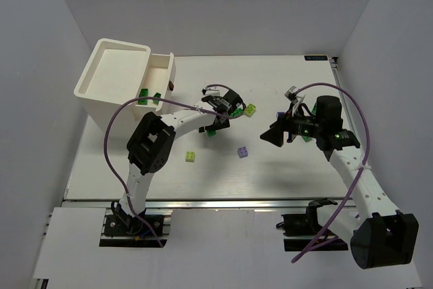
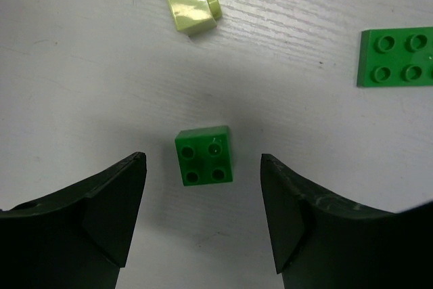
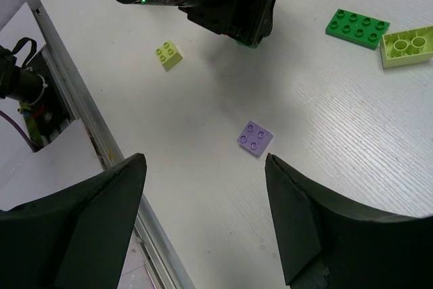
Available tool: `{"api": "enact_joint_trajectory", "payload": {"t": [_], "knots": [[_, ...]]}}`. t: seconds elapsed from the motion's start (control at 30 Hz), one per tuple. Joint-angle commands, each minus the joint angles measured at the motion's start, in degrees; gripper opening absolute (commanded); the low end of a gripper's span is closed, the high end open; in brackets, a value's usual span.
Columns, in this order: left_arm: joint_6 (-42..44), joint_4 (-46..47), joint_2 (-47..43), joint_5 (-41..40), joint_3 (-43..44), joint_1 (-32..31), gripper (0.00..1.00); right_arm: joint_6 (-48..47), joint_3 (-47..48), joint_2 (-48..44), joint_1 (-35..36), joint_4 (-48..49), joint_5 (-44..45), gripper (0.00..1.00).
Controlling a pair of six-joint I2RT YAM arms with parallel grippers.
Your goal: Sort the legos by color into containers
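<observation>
The left gripper grabs the small dark green lego's sides next, to sort the lego into the drawer (image 1: 162,72) with the other green legos.
My left gripper (image 2: 203,159) is open and low over the table, with a small dark green 2x2 lego (image 2: 204,156) lying between its fingertips, untouched. In the top view this gripper (image 1: 218,125) is mid-table with the green lego (image 1: 212,133) at its tip. A flat green plate (image 2: 398,57) and a yellow-green brick (image 2: 188,1) lie just beyond. My right gripper (image 3: 204,160) is open and empty, held above the table, with a lavender lego (image 3: 255,138) below it. The cream box (image 1: 115,76) has a drawer (image 1: 162,72) pulled out.
A yellow-green lego (image 1: 191,157) and the lavender one (image 1: 242,152) lie in front of the arms. Two green legos (image 1: 143,96) sit in a lower open drawer. The right wrist view shows the green plate (image 3: 357,28) and an overturned yellow-green brick (image 3: 408,45).
</observation>
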Motion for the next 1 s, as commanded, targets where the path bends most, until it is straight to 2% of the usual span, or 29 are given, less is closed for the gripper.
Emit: {"api": "enact_joint_trajectory", "payload": {"t": [0.0, 0.47, 0.8, 0.97], "knots": [[0.5, 2.8, -0.8, 1.6, -0.6, 0.9, 0.77, 0.5, -0.7, -0.6, -0.6, 1.8, -1.7, 0.76], [2.2, 7.4, -0.5, 6.3, -5.0, 2.1, 0.62, 0.6, -0.8, -0.3, -1.6, 1.9, -2.7, 0.76], [3.7, 9.0, -2.1, 7.5, -5.1, 2.1, 0.32, 0.8, -1.2, -0.3, -2.7, 2.1, -3.6, 0.76], [12.1, 11.7, -8.8, 9.6, -2.8, 0.9, 0.15, 0.8, -1.3, -0.4, -2.9, 2.2, -4.1, 0.75]]}}
